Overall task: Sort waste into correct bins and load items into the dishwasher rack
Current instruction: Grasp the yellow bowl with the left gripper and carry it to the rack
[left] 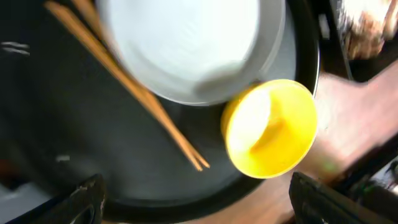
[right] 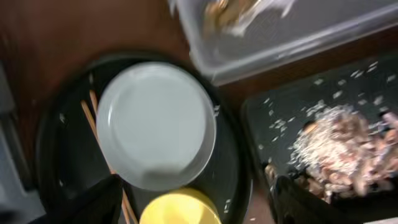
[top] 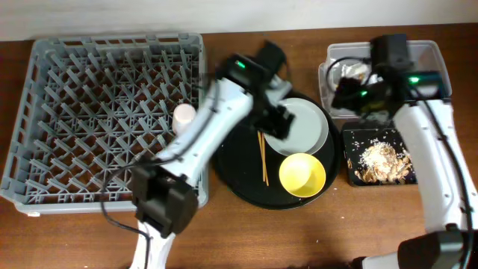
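Observation:
The yellow bowl should go into the dishwasher rack point(top: 104, 112). My left gripper will grab the bowl next by its rim on the chopsticks' side point(top: 282, 175), so the opposite rim stays free for loading.
The grey dishwasher rack point(top: 104, 112) fills the left; a small pink cup point(top: 184, 116) stands at its right edge. The grey-white plate point(top: 305, 125), yellow bowl point(top: 302, 174) and chopsticks point(top: 263, 158) lie on a round black tray. My left gripper point(top: 278, 119) hovers open and empty over the plate's left edge; its view shows the plate point(left: 186, 43), bowl point(left: 270, 127) and chopsticks point(left: 137, 93) ahead of the gripper point(left: 199, 205). My right gripper point(top: 355, 96) is open over the clear tub point(top: 426, 56) holding crumpled paper point(top: 355, 72). Food scraps point(top: 381, 157) lie in the shallow black tray point(top: 349, 161). The blue cup is out of view.
The round black tray point(top: 239, 168) sits between the rack and the bins. The right wrist view shows the plate point(right: 155, 124), bowl point(right: 180, 208), tub point(right: 280, 37) and scraps point(right: 342, 143) ahead of the open right gripper point(right: 196, 202). Brown table point(top: 314, 239) runs along the front.

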Tool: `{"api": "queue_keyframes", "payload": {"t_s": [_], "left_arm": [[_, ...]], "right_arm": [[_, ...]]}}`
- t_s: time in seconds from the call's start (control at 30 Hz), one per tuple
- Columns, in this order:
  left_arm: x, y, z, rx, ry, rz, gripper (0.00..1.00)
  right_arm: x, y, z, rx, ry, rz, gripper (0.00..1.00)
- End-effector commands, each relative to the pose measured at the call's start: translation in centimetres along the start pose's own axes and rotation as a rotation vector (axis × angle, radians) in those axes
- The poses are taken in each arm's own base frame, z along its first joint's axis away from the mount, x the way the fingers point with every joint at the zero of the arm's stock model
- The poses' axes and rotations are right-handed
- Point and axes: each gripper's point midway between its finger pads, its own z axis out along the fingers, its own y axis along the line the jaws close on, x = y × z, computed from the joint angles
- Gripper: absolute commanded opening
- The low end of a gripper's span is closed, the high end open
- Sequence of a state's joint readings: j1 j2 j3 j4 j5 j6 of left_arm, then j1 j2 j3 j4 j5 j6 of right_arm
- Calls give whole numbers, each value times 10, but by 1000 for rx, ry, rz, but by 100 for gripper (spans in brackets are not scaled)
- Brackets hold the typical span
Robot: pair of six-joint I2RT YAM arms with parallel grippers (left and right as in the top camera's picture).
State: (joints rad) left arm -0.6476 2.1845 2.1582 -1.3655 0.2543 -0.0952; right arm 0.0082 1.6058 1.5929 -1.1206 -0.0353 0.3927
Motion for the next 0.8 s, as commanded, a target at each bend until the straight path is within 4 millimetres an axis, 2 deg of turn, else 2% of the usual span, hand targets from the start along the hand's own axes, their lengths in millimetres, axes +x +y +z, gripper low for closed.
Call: {"api": "queue_keyframes", "payload": {"t_s": [0.0,0.07,0.13,0.23,0.33,0.4,0.43,0.5,0.53,0.57,0.63,0.77], "left_arm": [[25,-14,44,-40,93,47,92],[40,-23,71,-24,137,71,89],[49,-26,87,-27,154,91,89],[47,-20,95,-33,148,91,72],[55,-19,120,17,211,107,69],[53,-12,118,54,214,73,56],[52,-10,118,65,213,61,46],[54,-10,124,78,227,54,41],[55,-9,125,79,231,52,35],[55,-8,125,79,231,48,16],[51,-7,122,87,222,41,1],[47,-10,113,87,221,39,0]], "right_arm": [[-8,-13,-13,4,-21,44,79],[-5,-20,-12,30,-9,26,79],[-5,-20,-12,31,-7,24,80],[-3,-21,-12,34,2,24,80],[-1,-21,-12,40,7,23,80],[-1,-22,-11,43,12,24,80],[0,-22,-10,43,15,23,80],[0,-22,-7,46,24,23,80],[1,-22,-5,48,29,24,80],[1,-22,-4,49,32,24,80],[1,-22,-4,49,31,24,80],[0,-24,-4,59,27,23,80]]}}
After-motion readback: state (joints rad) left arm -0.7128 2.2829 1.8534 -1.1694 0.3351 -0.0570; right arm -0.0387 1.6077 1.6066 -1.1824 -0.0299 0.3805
